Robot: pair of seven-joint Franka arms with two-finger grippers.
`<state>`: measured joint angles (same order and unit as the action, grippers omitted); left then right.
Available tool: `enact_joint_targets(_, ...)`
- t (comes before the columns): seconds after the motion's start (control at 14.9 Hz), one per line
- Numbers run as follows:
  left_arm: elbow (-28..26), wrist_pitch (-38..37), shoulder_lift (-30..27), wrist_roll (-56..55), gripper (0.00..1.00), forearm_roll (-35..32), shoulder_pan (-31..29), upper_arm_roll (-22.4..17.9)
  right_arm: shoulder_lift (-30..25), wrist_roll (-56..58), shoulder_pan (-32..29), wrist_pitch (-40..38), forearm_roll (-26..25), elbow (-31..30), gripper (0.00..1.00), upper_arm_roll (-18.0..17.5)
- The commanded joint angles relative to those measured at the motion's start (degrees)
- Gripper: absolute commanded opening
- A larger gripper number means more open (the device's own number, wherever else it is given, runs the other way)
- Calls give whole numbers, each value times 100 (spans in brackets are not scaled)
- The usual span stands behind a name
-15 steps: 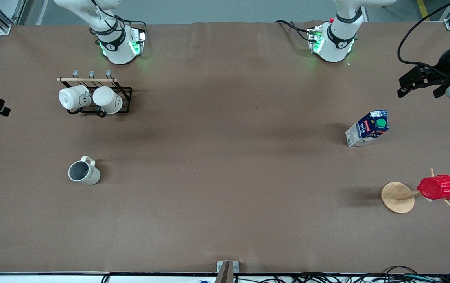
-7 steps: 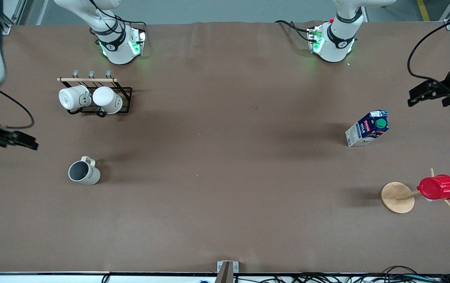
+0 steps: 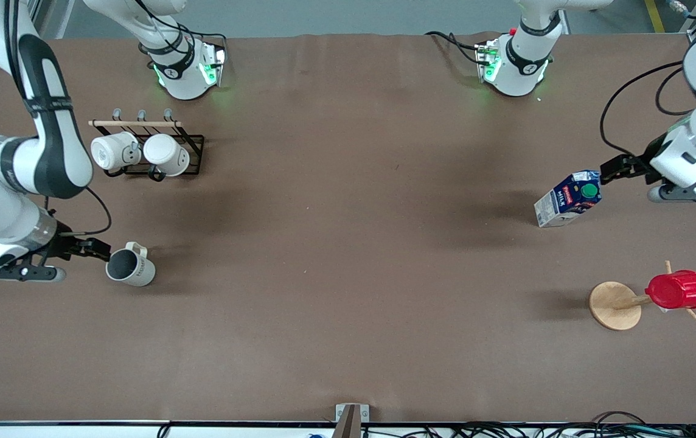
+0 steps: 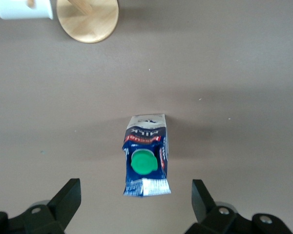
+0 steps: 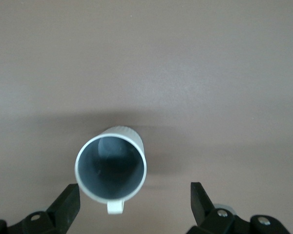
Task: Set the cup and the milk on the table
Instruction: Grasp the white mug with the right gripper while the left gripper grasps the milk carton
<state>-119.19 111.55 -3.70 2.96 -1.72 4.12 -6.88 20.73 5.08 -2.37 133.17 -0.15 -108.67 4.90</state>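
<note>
Next, my left gripper grips the milk by its capped upper part (image 3: 588, 188) to set the milk beside the cup (image 3: 131, 266) on the tabletop.
The cup (image 3: 131, 266), off-white with a dark grey inside, stands upright on the brown table (image 3: 348, 274) toward the right arm's end. My right gripper (image 3: 97, 249) is open right beside its rim and holds nothing. In the right wrist view the cup (image 5: 111, 168) lies just ahead of the open gripper (image 5: 134, 204), with its handle pointing back between the jaws. The milk (image 3: 569, 199) stands upright toward the left arm's end. My left gripper (image 3: 609, 169) is open and empty beside its top. In the left wrist view the milk (image 4: 145, 156) sits just ahead of the open gripper (image 4: 135, 204).
A black rack (image 3: 193, 155) with two white mugs stands farther from the front camera than the cup. A wooden mug tree (image 3: 614, 305) carrying a red ribbed cup (image 3: 678, 289) stands nearer the camera than the milk; its round base (image 4: 88, 19) shows in the left wrist view.
Both arms have swung in from the table's ends. The right gripper has come up to the cup and the left gripper up to the milk. Cup and milk have not moved.
</note>
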Motion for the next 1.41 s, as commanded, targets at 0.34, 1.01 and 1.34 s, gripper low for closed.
enact_joint_targets(0.34,-869,929,194,-68,100,-109,-26,2,598,406,-70,1439,94,-497,98,-24)
enact_joint_targets(1.01,-1150,1229,440,-147,99,-109,-43,2,669,301,-70,1484,94,-488,0,-24)
enact_joint_targets(1.34,-1080,1229,422,-155,70,-109,-43,2,503,424,0,126,94,90,0,-146)
